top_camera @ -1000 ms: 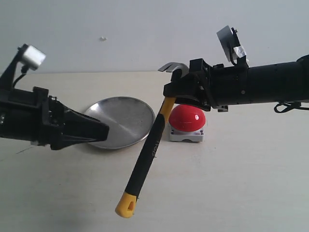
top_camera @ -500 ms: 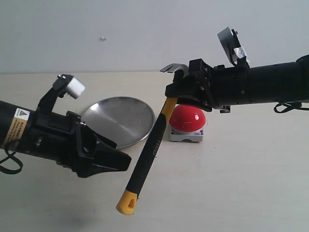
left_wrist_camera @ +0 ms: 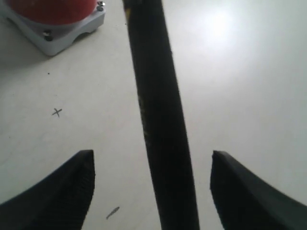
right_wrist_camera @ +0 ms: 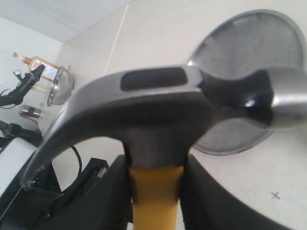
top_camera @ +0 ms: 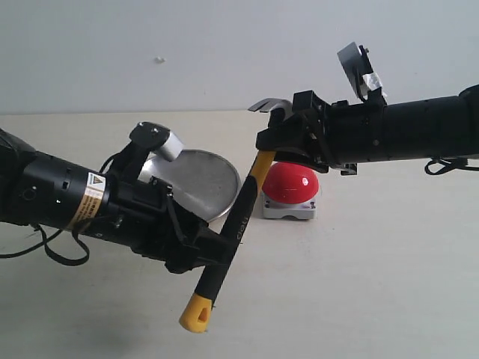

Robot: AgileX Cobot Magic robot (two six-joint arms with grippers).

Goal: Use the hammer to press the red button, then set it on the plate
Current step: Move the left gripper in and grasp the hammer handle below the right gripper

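Observation:
The hammer's steel head will stay free to press the red button (top_camera: 292,183), because my left gripper will hold the black handle (top_camera: 231,225).
My right gripper (top_camera: 271,146) is shut on the hammer's yellow neck (right_wrist_camera: 156,196), just under the dark steel head (right_wrist_camera: 158,105). The hammer (top_camera: 238,221) hangs slanted above the table, its yellow end (top_camera: 196,314) lowest. My left gripper (top_camera: 221,253) is open, and its fingers (left_wrist_camera: 62,191) stand on either side of the black handle (left_wrist_camera: 160,120) with gaps on both sides. The red button (top_camera: 292,183) sits on its grey base right below the right gripper. The steel plate (top_camera: 202,176) lies left of the button, partly hidden behind the left arm.
The left arm's body (top_camera: 60,198) stretches across the left of the table. A pen cross (left_wrist_camera: 57,112) marks the tabletop near the button's base (left_wrist_camera: 72,33). A bottle (right_wrist_camera: 36,62) and a metal bowl (right_wrist_camera: 60,86) show far off in the right wrist view.
My left arm has swung right, toward the hammer, and its jaws have opened and now straddle the lower handle. The right arm and the hammer have stayed still.

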